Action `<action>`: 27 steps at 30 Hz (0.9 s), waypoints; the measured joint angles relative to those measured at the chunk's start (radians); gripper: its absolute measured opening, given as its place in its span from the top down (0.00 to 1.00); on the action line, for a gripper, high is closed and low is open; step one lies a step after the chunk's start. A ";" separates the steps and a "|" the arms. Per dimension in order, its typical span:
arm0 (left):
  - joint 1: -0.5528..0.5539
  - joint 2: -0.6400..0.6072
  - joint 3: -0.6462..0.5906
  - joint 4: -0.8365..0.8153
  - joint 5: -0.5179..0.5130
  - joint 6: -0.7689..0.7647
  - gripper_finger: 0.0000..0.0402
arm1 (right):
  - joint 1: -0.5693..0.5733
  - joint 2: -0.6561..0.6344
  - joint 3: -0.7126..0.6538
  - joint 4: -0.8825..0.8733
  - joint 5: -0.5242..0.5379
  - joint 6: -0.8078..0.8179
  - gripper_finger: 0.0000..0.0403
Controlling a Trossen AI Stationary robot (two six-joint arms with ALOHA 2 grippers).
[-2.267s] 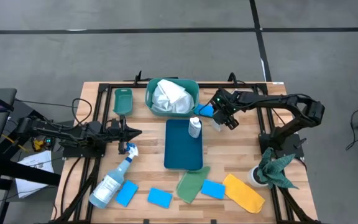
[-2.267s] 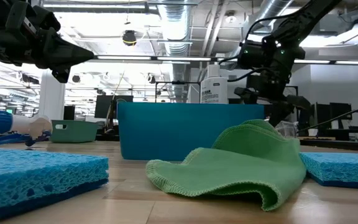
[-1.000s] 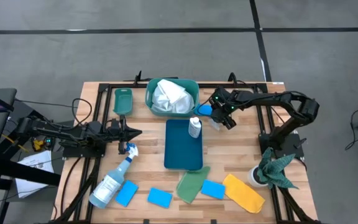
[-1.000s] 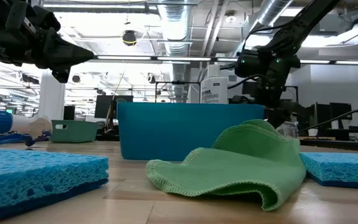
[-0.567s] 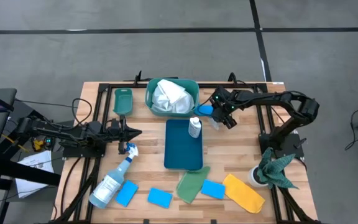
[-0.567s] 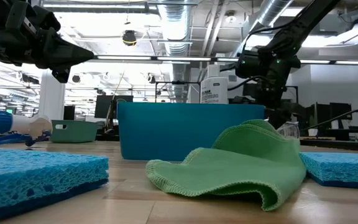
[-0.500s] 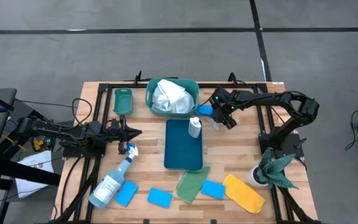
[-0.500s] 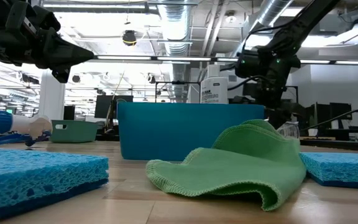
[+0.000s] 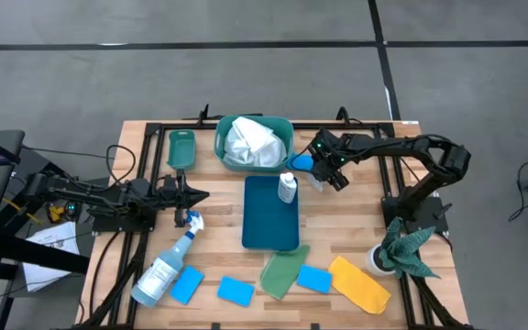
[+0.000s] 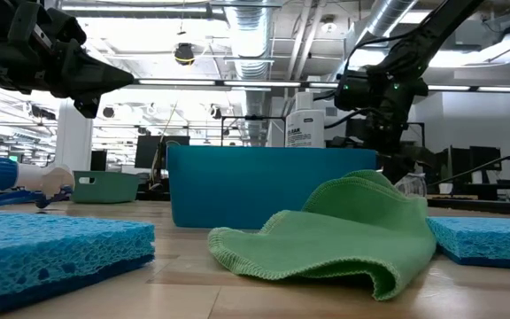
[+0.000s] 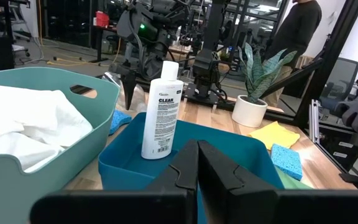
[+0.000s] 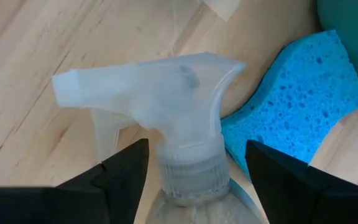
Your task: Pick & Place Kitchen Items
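Observation:
The fingertips stand on either side of the bottle's ribbed neck (image 12: 193,169), so closing now would catch the bottle. My right gripper should close on the bottle.
My right gripper (image 9: 323,174) is open over a small clear spray bottle (image 12: 166,81) with a pale trigger head. The bottle stands on the table right of the blue tray (image 9: 270,229). In the right wrist view (image 12: 196,144) the two fingers stand on either side of the bottle's neck (image 12: 191,177), with a gap on each side. A blue sponge (image 12: 291,99) lies against the bottle's base. A white bottle (image 9: 287,188) stands in the tray. My left gripper (image 9: 204,195) is shut and empty above the table's left part.
A teal basket (image 9: 282,128) holds a white cloth. At the near edge lie the blue-trigger spray bottle (image 9: 165,266), three blue sponges (image 9: 236,291), a green cloth (image 9: 282,271) and a yellow cloth (image 9: 359,283). A potted plant (image 9: 401,249) stands at the right and a small green tray (image 9: 181,148) at the far left.
My right gripper went a little toward the table's left edge and down, closer over the clear spray bottle, more than a second ago. It has kept still since. Nothing else has moved.

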 joint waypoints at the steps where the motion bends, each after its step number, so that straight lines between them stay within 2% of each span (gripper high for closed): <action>1: 0.000 0.000 0.000 0.000 0.000 0.000 1.00 | 0.000 0.000 0.000 0.000 0.000 0.000 0.36; 6: 0.000 0.000 0.000 0.000 0.000 0.000 1.00 | 0.000 0.000 0.000 0.000 0.000 0.000 0.41; 16: 0.000 0.000 0.000 0.000 0.000 0.000 1.00 | 0.000 0.000 0.000 -0.003 0.002 0.025 0.66; 20: 0.000 0.000 0.000 0.000 0.000 0.000 1.00 | 0.000 0.000 0.000 -0.007 0.003 0.026 0.67; 25: 0.000 0.000 0.000 0.000 0.000 0.000 1.00 | 0.000 0.000 0.000 -0.009 0.011 0.034 0.59; 27: 0.000 0.000 0.000 0.000 0.000 0.000 1.00 | 0.000 0.000 0.000 -0.008 0.019 0.044 0.59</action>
